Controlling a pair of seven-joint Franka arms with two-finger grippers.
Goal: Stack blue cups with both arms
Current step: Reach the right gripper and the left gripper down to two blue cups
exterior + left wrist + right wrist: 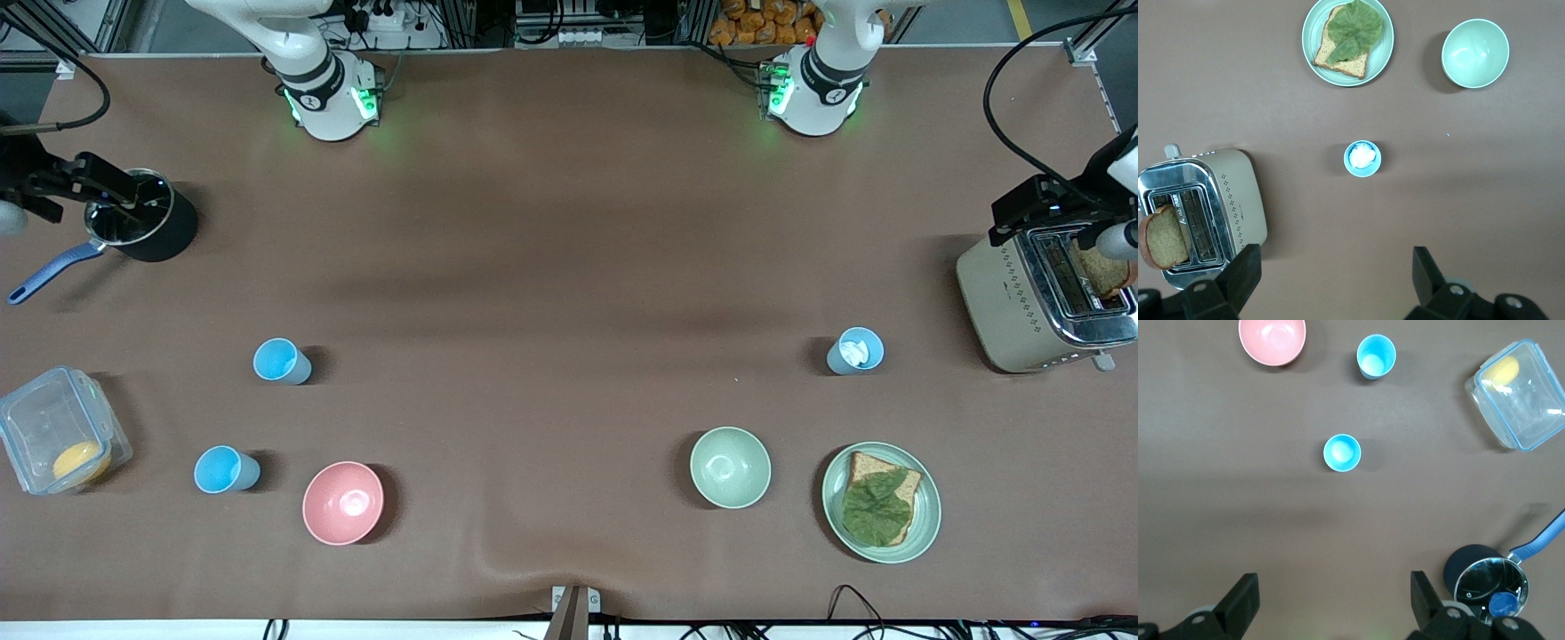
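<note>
The pale cup needs to be stacked with the sky-blue cups, so my left gripper should grab it by its rim [872,332] [1362,142] next.
Two sky-blue cups [282,361] [227,469] stand upright toward the right arm's end of the table. They also show in the right wrist view [1341,453] [1376,357]. A paler grey-blue cup [856,350] with a white bit inside stands toward the left arm's end and shows in the left wrist view [1362,158]. My right gripper [1335,587] is open and empty, high over bare cloth between its base and the sky-blue cups; in the front view [93,191] it shows by the pot. My left gripper [1335,263] [1009,222] is open and empty, high over bare cloth between its base and the pale cup.
A pink bowl [343,502] sits beside the nearer sky-blue cup. A pale green bowl [730,467] and a plate [929,524] with bread and lettuce lie nearer the camera than the pale cup. A toaster [1022,302], a black pot [142,227] and a clear box [58,444] stand at the table's ends.
</note>
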